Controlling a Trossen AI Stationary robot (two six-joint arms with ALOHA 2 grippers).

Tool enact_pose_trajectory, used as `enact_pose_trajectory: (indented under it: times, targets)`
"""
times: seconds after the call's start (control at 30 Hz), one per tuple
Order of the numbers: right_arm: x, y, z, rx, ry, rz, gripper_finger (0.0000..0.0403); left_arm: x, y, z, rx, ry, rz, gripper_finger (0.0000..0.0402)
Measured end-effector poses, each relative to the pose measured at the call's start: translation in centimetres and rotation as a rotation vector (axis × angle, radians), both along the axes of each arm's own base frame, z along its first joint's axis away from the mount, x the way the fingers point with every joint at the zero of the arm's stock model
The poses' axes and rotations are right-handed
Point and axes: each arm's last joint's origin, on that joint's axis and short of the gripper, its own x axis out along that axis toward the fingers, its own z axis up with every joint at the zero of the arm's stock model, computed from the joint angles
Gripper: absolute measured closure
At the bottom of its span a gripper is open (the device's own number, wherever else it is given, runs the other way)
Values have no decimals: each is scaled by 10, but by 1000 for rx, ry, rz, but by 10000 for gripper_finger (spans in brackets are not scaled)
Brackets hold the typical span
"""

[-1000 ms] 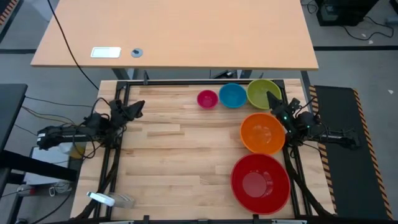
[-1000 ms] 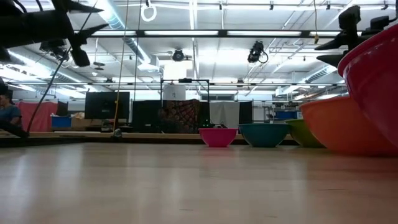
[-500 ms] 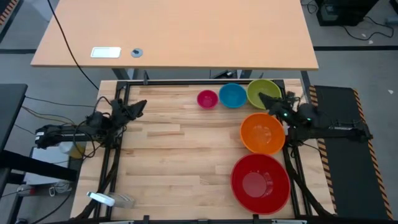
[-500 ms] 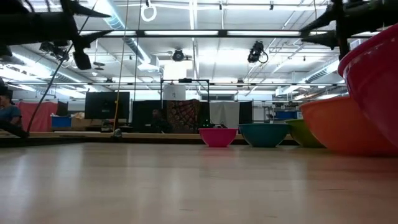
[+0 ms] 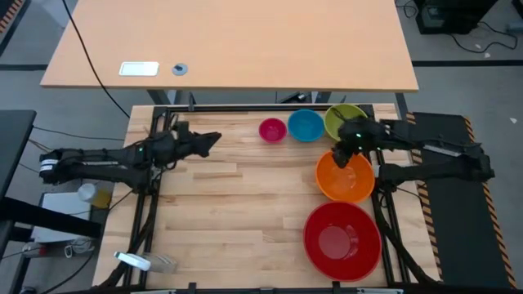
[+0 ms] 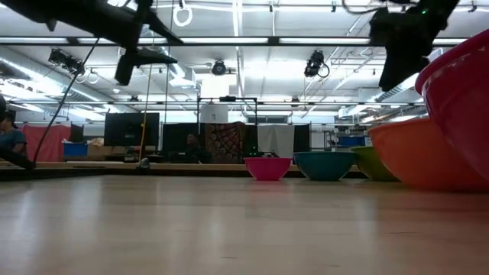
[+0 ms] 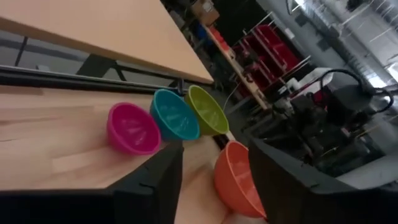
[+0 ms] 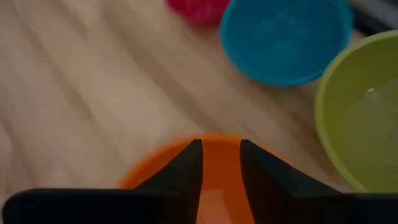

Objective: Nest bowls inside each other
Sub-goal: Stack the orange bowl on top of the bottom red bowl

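Note:
The orange bowl needs to nest inside the red bowl (image 5: 341,239), so my right gripper should next take hold of the orange bowl by its rim (image 5: 333,153).
Five bowls rest on their bases on the wooden table. The magenta (image 5: 272,130), blue (image 5: 306,125) and yellow-green (image 5: 346,119) bowls stand in a row at the far edge. The orange bowl (image 5: 346,178) and the red bowl (image 5: 341,239) stand along the right side. My right gripper (image 5: 337,155) hangs open above the orange bowl's far rim (image 8: 186,144), pointing steeply down with nothing between its fingers. My left gripper (image 5: 214,137) is open in the air at the far left, pointing about level toward the magenta bowl (image 7: 132,129).
A light wooden desk (image 5: 245,49) stands beyond the far edge, with a white device (image 5: 139,69) on it. Black frame rails (image 5: 245,107) line the table's far and side edges. A white object (image 5: 135,261) lies at the near left corner. Bare wood fills the table's middle.
My left gripper has reached out from the left edge toward the table's middle and risen a little. My right gripper has swung from the right edge toward the left, sunk a little and tipped downward, and now stands over the orange bowl's far rim. The bowls have stayed put.

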Motion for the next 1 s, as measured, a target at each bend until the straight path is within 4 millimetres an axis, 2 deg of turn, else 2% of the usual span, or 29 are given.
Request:
enact_pose_trajectory:
  times: [0.1,0.2,0.33,0.5,0.73,0.87,1.0]
  targets:
    - [12,-10,-7,32,75,99,274,10,3,2,-19,16,-16,186]
    - [19,-18,-14,104,132,114,250,17,5,1,-52,31,-69,171]
    - [16,-28,-29,229,302,-75,218,23,6,-4,-73,59,-145,170]
    - [6,-34,-36,248,458,-230,201,25,5,-5,-32,88,-193,178]
    - [-2,-44,-40,239,538,-319,195,25,4,-3,61,115,-241,182]
    - [-1,-55,-50,262,599,-362,195,25,4,-3,112,138,-256,182]
    - [8,-65,-65,312,667,-335,195,25,4,-3,121,142,-258,182]
